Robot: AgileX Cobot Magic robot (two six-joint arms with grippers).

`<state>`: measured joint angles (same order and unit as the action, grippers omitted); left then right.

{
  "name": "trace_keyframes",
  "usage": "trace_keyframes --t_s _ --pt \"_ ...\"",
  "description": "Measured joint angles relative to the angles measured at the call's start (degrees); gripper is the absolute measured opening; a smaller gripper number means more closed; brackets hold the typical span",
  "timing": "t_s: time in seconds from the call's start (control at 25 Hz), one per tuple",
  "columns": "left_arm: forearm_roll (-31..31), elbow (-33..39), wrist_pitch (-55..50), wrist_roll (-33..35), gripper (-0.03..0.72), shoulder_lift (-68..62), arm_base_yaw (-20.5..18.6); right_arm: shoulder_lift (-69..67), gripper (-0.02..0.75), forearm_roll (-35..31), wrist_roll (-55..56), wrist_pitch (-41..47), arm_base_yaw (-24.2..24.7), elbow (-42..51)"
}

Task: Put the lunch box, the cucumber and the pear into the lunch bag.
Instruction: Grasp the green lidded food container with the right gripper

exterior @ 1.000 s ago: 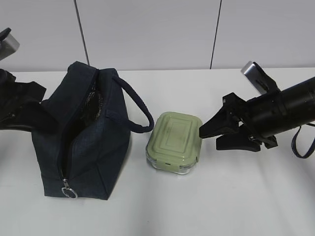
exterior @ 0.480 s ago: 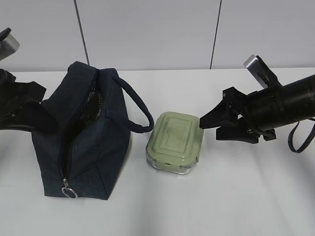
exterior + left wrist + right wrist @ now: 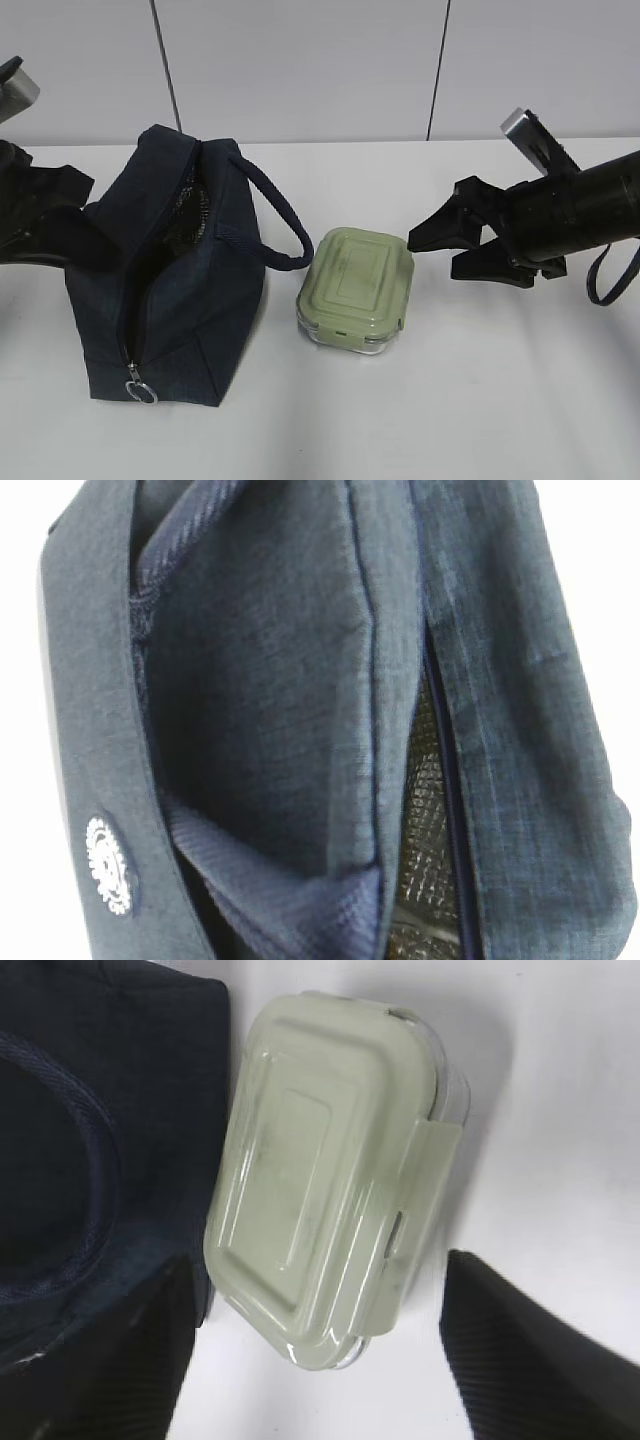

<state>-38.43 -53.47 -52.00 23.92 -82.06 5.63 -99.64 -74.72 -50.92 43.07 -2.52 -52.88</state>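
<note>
The lunch box needs to go into the lunch bag [image 3: 190, 290], so my right gripper should next grab it by its latched end [image 3: 392, 300].
The dark navy lunch bag [image 3: 190, 290] stands left of centre, its top zipper undone and the mesh lining showing. My left gripper [image 3: 72, 215] is pressed against the bag's left wall and shut on a fold of its fabric. That fabric [image 3: 280, 680] fills the left wrist view and hides the fingers. The lunch box [image 3: 355, 285], clear with a sage-green lid, sits on the table just right of the bag. My right gripper [image 3: 432, 255] hovers open at its right end, apart from it. In the right wrist view its fingers [image 3: 530, 1360] flank the box [image 3: 320, 1170]. The cucumber and the pear are out of view.
The bag's padded loop handle [image 3: 275, 215] arches toward the lunch box, and a metal ring pull [image 3: 140, 388] hangs at the bag's front. The white table [image 3: 500, 400] runs back to a pale panelled wall.
My right gripper has lifted a little and drawn slightly right, and its jaws have spread wider. The bag, the lunch box and my left arm have stayed put.
</note>
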Motion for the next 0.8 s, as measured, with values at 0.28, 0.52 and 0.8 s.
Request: trace_keyframes --t_s 0.28,0.52,0.8 --pt "0.0 0.0 -0.1 0.0 0.001 0.0 0.0 -4.3 0.603 -3.7 -3.2 3.3 0.0 0.0" --pt "0.0 0.0 -1.4 0.0 0.001 0.0 0.0 -10.5 0.603 -8.3 -8.3 3.9 0.0 -0.1" --pt "0.0 0.0 -1.9 0.0 0.001 0.0 0.0 -13.9 0.603 -13.8 -14.8 6.6 0.0 -0.2"
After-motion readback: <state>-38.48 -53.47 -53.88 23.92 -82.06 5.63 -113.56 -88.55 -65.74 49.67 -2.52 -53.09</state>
